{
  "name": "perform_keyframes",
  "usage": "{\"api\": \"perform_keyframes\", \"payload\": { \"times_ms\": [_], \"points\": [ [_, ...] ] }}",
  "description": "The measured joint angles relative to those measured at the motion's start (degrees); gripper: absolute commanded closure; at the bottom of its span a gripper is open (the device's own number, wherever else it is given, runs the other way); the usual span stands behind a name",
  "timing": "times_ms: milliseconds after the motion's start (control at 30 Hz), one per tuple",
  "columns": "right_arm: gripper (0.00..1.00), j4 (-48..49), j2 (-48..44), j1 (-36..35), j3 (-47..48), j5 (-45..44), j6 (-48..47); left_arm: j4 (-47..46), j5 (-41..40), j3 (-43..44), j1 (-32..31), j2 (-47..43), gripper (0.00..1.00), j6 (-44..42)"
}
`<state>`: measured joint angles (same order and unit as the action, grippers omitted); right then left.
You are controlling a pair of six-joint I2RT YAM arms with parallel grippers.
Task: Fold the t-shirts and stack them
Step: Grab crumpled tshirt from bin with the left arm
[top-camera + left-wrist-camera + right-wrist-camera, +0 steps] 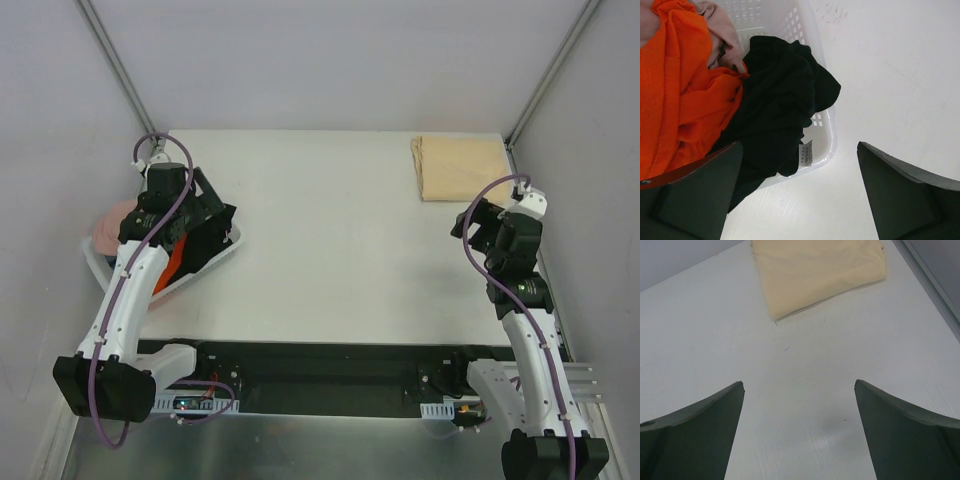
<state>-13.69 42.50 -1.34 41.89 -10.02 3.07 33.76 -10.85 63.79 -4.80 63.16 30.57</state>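
Observation:
My left gripper is open above the black t-shirt (780, 100). The shirt would stay in the basket if I lifted my left gripper now.
A folded tan t-shirt (460, 168) lies flat at the table's far right; it also shows in the right wrist view (815, 270). A crumpled black t-shirt (780, 100) hangs over the near corner of the white basket (827, 145), beside an orange t-shirt (680, 90) and a pink one (715, 25). My left gripper (799, 146) is open and empty above the basket corner, with the black shirt between and below its jaws. My right gripper (799, 385) is open and empty over bare table, short of the tan shirt. No grey-blue shirt is in view.
The white basket (100, 265) stands at the table's left edge, under the left gripper (222, 228). The right gripper (462, 228) hovers near the right edge. Grey walls and frame posts close in the table (330, 250) on three sides.

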Motion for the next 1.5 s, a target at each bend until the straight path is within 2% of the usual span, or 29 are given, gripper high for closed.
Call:
{"api": "perform_keyframes", "payload": {
  "times_ms": [300, 467, 533, 600, 633, 700, 733, 767, 800, 967, 1133, 1300, 1500],
  "points": [
    [0.04, -0.9, 1.2, -0.6, 0.3, 0.8, -0.9, 0.1, 0.0, 0.0, 0.0, -0.8, 0.00, 0.2],
    [0.03, -3.9, 3.8, -0.9, 2.5, 0.1, -0.7, 0.2, -0.3, -0.7, 0.0, 1.7, 0.01, 0.5],
    [0.03, -4.4, 4.8, -0.9, 3.2, -0.1, -0.7, 0.5, -0.4, -1.0, 0.0, 4.0, 0.06, 0.5],
    [0.03, -5.0, 5.1, -0.9, 3.2, -0.1, -0.7, 0.7, -0.5, -1.2, 0.0, 7.0, 0.20, 0.6],
    [0.03, -5.4, 5.1, -0.9, 3.2, -0.2, -0.7, 0.9, -0.5, -1.2, 0.0, 8.7, 0.37, 0.6],
    [0.03, -5.9, 5.1, -0.9, 3.2, -0.6, -0.7, 1.3, -0.5, -1.2, 0.0, 11.6, 0.50, 0.9],
    [0.03, -6.3, 5.1, -0.9, 3.2, -0.9, -0.7, 1.6, -0.6, -1.2, 0.0, 12.9, 0.68, 0.6],
    [0.03, -6.7, 5.1, -0.9, 3.3, -1.3, -0.7, 1.8, -0.7, -1.2, 0.0, 14.3, 0.81, 0.3],
    [0.03, -7.0, 5.1, -0.9, 3.3, -1.5, -0.7, 2.1, -0.7, -1.1, 0.0, 15.1, 1.00, 0.7],
    [0.03, -9.1, 5.6, -0.9, 4.4, -3.3, -0.7, 3.8, -2.3, 1.6, 0.0, 16.8, 1.00, -0.1],
    [0.03, -10.2, 6.4, -0.9, 6.0, -3.5, -0.6, 6.2, -6.2, 8.6, 0.0, 14.7, 1.00, -0.7],
    [0.03, -10.6, 6.0, -0.9, 6.5, -3.3, -0.5, 6.3, -7.6, 22.7, 0.0, 10.8, 1.00, -3.6],
    [0.03, -11.7, 3.5, -0.9, 7.5, -3.3, -0.4, 4.7, -0.6, 38.8, 0.0, 9.1, 1.00, -7.9]
  ]
}}
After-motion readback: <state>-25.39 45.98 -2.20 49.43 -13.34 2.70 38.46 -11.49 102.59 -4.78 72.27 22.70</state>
